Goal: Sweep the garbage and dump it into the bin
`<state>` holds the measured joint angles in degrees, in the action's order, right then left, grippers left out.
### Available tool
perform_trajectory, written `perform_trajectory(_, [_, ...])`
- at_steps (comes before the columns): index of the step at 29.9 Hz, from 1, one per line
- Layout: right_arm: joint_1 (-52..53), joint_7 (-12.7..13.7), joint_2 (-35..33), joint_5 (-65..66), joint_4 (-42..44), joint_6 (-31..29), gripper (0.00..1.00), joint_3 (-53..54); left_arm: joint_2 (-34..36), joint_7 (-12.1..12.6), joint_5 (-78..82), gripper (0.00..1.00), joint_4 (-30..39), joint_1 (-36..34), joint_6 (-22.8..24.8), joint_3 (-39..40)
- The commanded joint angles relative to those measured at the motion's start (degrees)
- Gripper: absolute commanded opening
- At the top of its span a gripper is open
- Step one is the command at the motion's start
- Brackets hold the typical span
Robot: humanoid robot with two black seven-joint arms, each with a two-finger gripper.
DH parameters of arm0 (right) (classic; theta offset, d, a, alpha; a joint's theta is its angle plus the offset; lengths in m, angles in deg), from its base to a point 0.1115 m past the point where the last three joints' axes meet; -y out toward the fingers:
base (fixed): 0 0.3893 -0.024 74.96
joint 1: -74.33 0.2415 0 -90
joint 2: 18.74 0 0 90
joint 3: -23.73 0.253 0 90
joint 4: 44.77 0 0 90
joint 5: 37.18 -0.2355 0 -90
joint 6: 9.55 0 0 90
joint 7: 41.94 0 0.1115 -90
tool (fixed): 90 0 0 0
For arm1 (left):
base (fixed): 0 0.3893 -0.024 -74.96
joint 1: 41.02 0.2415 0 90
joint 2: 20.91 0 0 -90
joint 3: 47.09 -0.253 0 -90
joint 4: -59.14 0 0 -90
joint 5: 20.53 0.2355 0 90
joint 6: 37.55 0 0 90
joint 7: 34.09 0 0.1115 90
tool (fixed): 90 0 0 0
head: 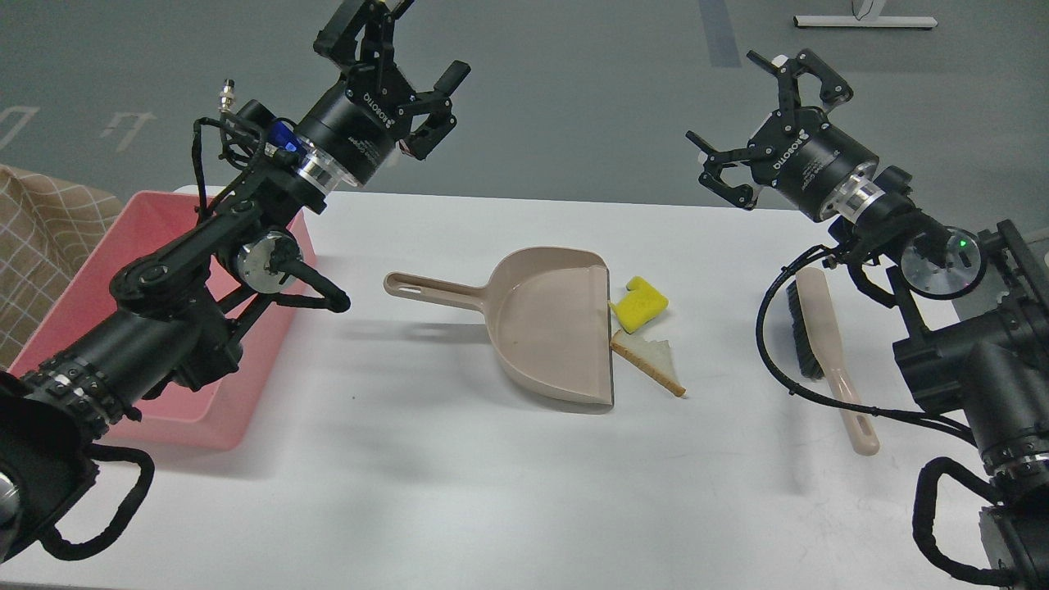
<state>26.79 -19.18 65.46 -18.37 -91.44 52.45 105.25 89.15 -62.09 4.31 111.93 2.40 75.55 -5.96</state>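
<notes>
Next, to scoop and dump garbage, my left gripper grabs the dustpan (pixel 551 324) by its handle (pixel 429 289).
A yellow notched sponge chunk (pixel 640 305) and a triangular bread slice (pixel 653 364) lie on the white table (pixel 459 459), touching the open lip of a beige dustpan (pixel 551 324). The dustpan's handle points left. A beige brush (pixel 828 348) with black bristles lies at the right. The pink bin (pixel 82 303) stands at the left edge, partly hidden by my left arm. My left gripper (pixel 393 45) is open and empty, raised above the table's far edge. My right gripper (pixel 758 115) is open and empty, raised above the far right of the table.
A checked beige cloth (pixel 37 238) lies left of the bin. Grey floor with a white stand base (pixel 865 20) lies beyond the table. Black cables hang from both arms near the brush and the bin.
</notes>
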Motion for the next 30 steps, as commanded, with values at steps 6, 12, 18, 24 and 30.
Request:
perform_trajectory(6, [-0.09,0.0,0.0,0.0,0.0,0.0,1.0,-0.04,-0.02,0.0,0.03,0.98,0.04,0.0,0.01,-0.35])
perform_trajectory(12, [-0.09,0.0,0.0,0.0,0.0,0.0,1.0,-0.13,-0.02,0.0,0.03,0.98,0.21,0.0,-0.25,-0.61])
perform_trajectory(18, [-0.09,-0.08,0.0,0.0,0.0,0.0,1.0,-0.21,0.07,0.0,0.12,0.98,1.97,0.09,-0.96,-0.79])
perform_trajectory(24, [-0.09,-0.08,0.0,0.0,0.0,0.0,1.0,-0.22,1.82,0.0,0.38,0.98,6.88,0.88,-5.6,-1.05])
perform_trajectory(30, [-0.18,-0.08,0.0,0.0,0.09,0.0,1.0,-0.22,6.39,0.0,0.56,0.98,16.02,2.28,-14.3,-4.03])
